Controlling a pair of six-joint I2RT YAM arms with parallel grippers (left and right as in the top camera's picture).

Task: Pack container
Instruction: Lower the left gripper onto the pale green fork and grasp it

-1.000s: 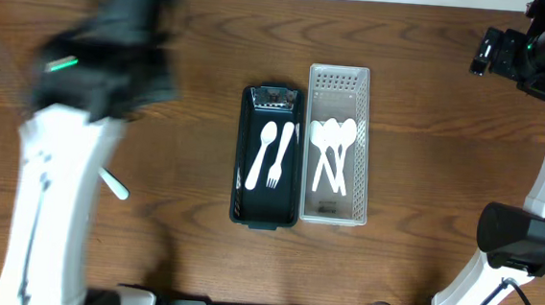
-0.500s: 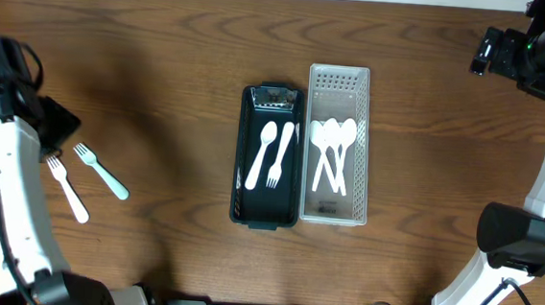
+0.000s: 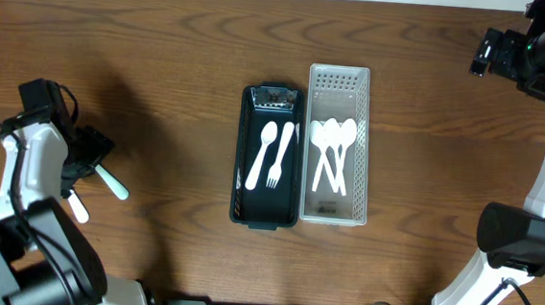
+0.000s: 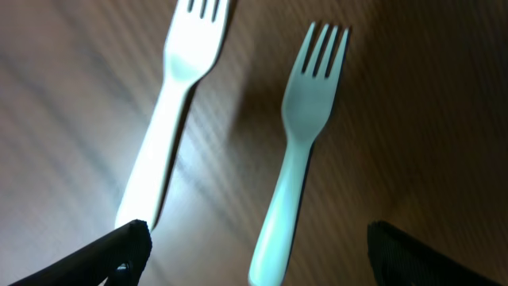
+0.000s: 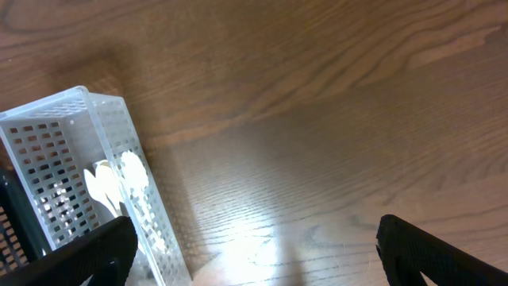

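Observation:
The left gripper should go lower before it closes on the mint fork, because the fork's whole length shows small below the gripper's fingers and closing now would miss the fork.
A dark green container [image 3: 245, 160] in the middle of the table holds a white spoon [image 3: 262, 157] and a white fork [image 3: 279, 154]. Beside it a clear perforated bin [image 3: 342, 85] holds several white spoons [image 3: 331, 155]; it also shows in the right wrist view [image 5: 55, 159]. My left gripper [image 3: 87, 159] is open, low over two loose forks at the left: a mint fork [image 4: 298, 143] lies between its fingers, a white fork [image 4: 171, 111] beside it. My right gripper [image 3: 496, 53] is open and empty, high at the far right.
The mint fork's handle [image 3: 113, 184] and the white fork's handle [image 3: 77, 206] stick out from under the left arm. The table's far edge runs along the top.
My left arm has swung down from the back left and now sits over the two forks, covering their tines. The right arm, container and bin have not moved.

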